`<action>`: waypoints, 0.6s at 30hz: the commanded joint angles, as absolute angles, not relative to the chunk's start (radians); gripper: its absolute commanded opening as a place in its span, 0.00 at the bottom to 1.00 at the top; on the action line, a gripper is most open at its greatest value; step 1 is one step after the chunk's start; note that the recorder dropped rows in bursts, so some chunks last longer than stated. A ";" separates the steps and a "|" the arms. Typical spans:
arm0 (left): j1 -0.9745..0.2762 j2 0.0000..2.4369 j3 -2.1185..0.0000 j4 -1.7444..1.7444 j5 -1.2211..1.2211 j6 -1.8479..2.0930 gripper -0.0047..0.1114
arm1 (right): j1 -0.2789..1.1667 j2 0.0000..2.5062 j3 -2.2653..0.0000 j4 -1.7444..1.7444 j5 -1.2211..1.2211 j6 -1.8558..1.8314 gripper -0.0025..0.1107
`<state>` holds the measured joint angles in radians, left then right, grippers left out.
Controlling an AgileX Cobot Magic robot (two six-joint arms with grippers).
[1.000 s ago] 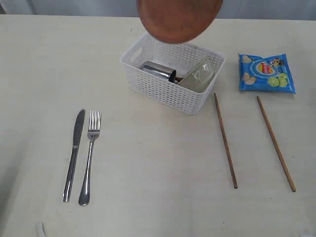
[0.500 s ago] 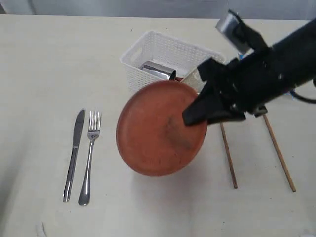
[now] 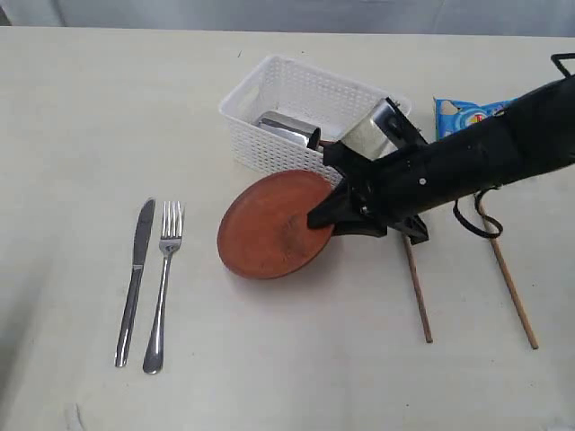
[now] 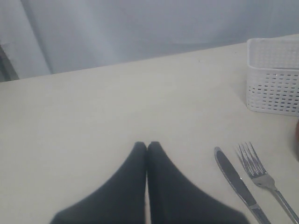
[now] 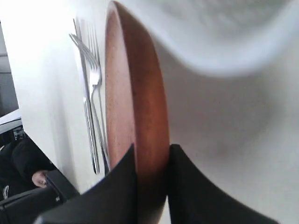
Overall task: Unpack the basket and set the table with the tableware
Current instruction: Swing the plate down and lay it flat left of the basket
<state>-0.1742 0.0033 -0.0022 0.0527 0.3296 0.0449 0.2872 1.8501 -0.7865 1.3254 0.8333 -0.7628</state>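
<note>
The plate's lower edge [image 3: 247, 269] hangs tilted above the tabletop beside the basket [image 3: 278, 148], so my right gripper should first move the plate about 10 cm outward, toward the far edge of the table, and lower about 1 cm to lay it on the table, before releasing it.
My right gripper [image 3: 325, 215] is shut on the rim of the reddish-brown plate [image 3: 269, 224], which hangs low over the table [image 3: 269, 359] in front of the white basket [image 3: 278, 148]. The wrist view shows the plate [image 5: 135, 102] edge-on between my right gripper's [image 5: 152, 151] fingers. Inside the basket lie the steel cup [image 3: 286, 127] and the clear glass [image 3: 364, 139]. The knife [image 3: 135, 278] and fork [image 3: 163, 283] lie side by side at the left. Two chopsticks [image 3: 410, 256] [image 3: 501, 260] lie at the right. My left gripper [image 4: 147, 145] is shut and empty, out of the exterior view. The spoon is hidden.
A blue chip bag [image 3: 481, 126] lies right of the basket, partly behind my right arm [image 3: 485, 157]. The basket's corner [image 4: 273, 77] and the fork [image 4: 261, 175] show in the left wrist view.
The right arm has brought the plate down from high above the basket to just over the table in front of it, tilting it flatter.
</note>
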 commanded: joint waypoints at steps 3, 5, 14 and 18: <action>-0.172 0.000 0.000 0.051 0.322 0.044 0.04 | 0.283 1.958 -0.935 1.411 0.797 -0.785 0.02; -0.172 0.000 0.000 0.051 0.322 0.044 0.04 | 0.283 1.988 -0.959 1.441 0.759 -0.785 0.02; -0.172 0.000 0.000 0.051 0.322 0.044 0.04 | 0.287 2.030 -1.024 1.518 0.692 -0.787 0.02; -0.172 0.000 0.000 0.051 0.322 0.044 0.04 | 0.292 2.030 -1.024 1.548 0.663 -0.815 0.02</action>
<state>-0.1742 0.0033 -0.0022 0.0527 0.3296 0.0449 0.2911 2.0330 -1.0166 1.5126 0.6836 -0.7879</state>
